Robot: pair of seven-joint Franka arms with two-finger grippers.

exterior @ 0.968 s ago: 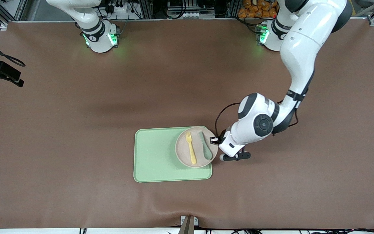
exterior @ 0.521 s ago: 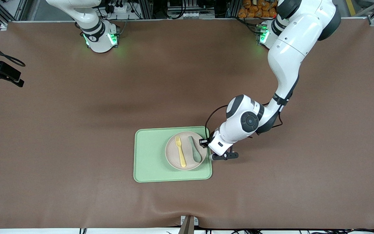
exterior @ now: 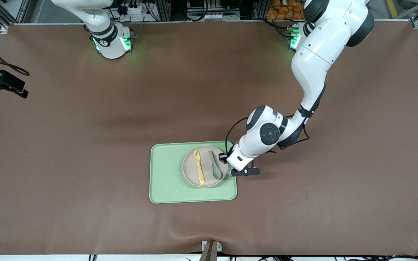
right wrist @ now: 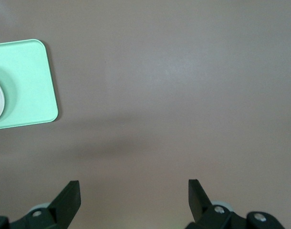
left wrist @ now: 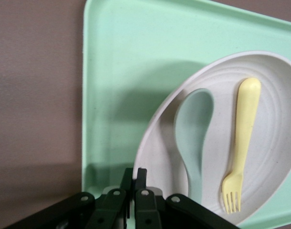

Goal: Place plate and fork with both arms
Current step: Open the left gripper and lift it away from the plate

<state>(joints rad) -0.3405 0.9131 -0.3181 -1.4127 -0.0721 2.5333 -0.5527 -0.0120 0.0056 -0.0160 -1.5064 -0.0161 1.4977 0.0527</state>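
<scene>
The plate's base [exterior: 205, 169] sits over the tray [exterior: 167, 174], inside the tray's rim, and would rest there, so my left gripper lets go next.
The cream-beige plate [exterior: 205, 178] is over the light-green tray [exterior: 167, 174], at the tray's end toward the left arm. The pale-yellow fork [exterior: 199, 171] and a grey-green spoon [exterior: 214, 165] lie on the plate. My left gripper [exterior: 227, 164] is shut on the plate's rim at the edge toward the left arm. The left wrist view shows the gripper [left wrist: 134, 174] pinching the rim, with the plate [left wrist: 274, 143], fork [left wrist: 242, 138] and spoon [left wrist: 193, 133], and a shadow under the plate on the tray [left wrist: 121, 67]. My right gripper [right wrist: 134, 195] is open and empty over bare table.
The brown mat [exterior: 85, 145] covers the table. My black right gripper is held up at the edge toward the right arm's end. The tray's corner [right wrist: 21, 86] shows in the right wrist view. The right arm waits by its base [exterior: 111, 40].
My left gripper has carried the plate, with fork and spoon on it, toward the right arm's end, from overhanging the tray's edge to fully over the tray. The right arm has not moved.
</scene>
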